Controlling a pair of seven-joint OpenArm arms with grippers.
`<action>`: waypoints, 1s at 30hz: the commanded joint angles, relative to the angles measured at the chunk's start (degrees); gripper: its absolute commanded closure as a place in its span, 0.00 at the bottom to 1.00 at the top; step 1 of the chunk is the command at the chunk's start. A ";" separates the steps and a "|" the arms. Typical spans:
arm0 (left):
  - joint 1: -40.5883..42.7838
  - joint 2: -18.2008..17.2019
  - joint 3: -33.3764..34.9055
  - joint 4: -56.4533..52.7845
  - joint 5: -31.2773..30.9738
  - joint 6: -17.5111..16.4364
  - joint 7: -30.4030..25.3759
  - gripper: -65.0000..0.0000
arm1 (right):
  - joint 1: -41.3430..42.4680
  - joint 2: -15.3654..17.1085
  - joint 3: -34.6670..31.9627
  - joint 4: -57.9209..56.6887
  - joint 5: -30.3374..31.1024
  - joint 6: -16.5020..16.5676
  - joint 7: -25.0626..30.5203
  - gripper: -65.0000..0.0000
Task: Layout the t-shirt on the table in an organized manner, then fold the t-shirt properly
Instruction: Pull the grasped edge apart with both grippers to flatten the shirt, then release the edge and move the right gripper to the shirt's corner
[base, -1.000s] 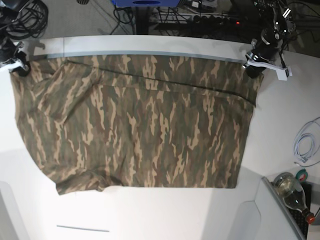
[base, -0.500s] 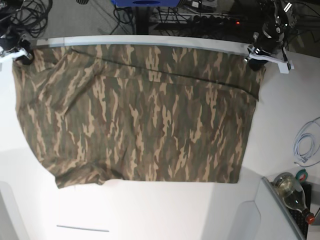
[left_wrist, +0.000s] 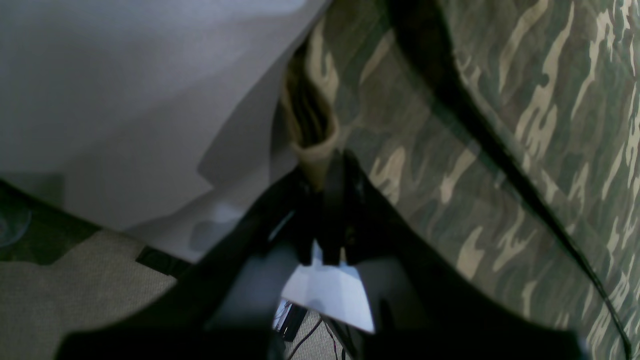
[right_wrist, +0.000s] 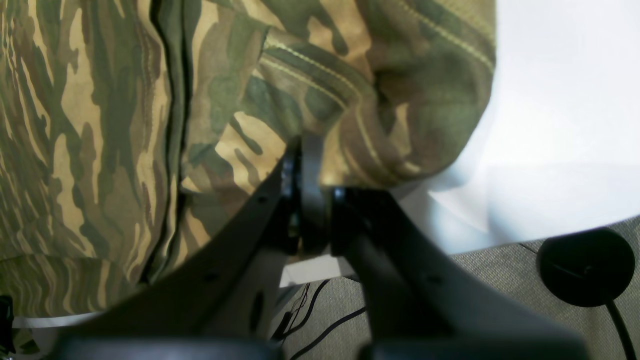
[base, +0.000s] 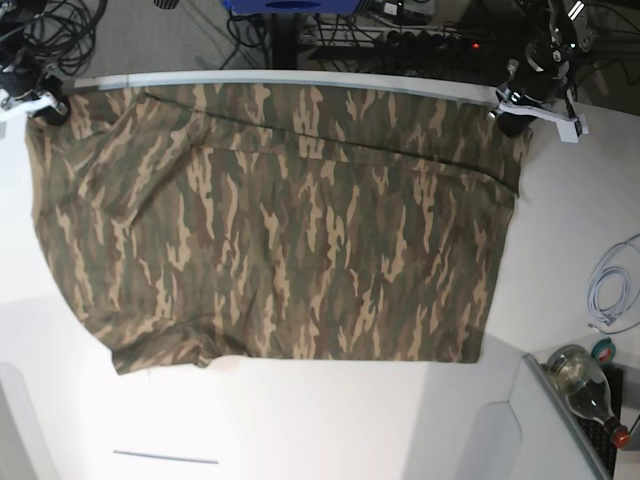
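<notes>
The t-shirt's held corner (base: 522, 130) sits low on the tabletop near its back rim (base: 440, 90), so it is time for my left gripper to open now.
The camouflage t-shirt (base: 280, 220) lies spread wide across the white table (base: 330, 420), its far edge at the table's back rim. My left gripper (base: 512, 118) is shut on the shirt's far right corner; the left wrist view shows the jaws pinching a tan cloth fold (left_wrist: 315, 150). My right gripper (base: 45, 108) is shut on the far left corner; the right wrist view shows the jaws closed on a bunched hem (right_wrist: 320, 125). A fold ridge runs along the shirt's upper part (base: 350, 155). The near left corner (base: 165, 350) is rumpled.
A coiled white cable (base: 610, 290) lies at the right edge. A glass bottle (base: 585, 385) sits in the grey box corner (base: 520, 420) at the lower right. Cables and a power strip (base: 420, 35) lie on the floor behind the table. A thin dark seam (base: 165, 457) marks the near tabletop.
Both grippers have pulled the shirt's far corners further back toward the table's rear edge. The cloth slid with them and lies more stretched.
</notes>
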 joint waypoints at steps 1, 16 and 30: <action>0.05 -1.09 -0.58 0.98 -0.25 0.49 -1.33 1.00 | -0.09 1.02 0.63 1.14 0.73 0.04 1.25 0.94; -0.12 -1.27 -7.61 1.15 -0.60 0.49 -1.59 0.40 | 0.18 -1.79 8.80 10.37 0.29 -0.13 1.42 0.27; -2.41 -6.54 -20.36 12.40 -0.60 -1.18 -1.06 0.39 | 27.78 18.34 -13.26 -23.48 -15.88 0.31 21.73 0.26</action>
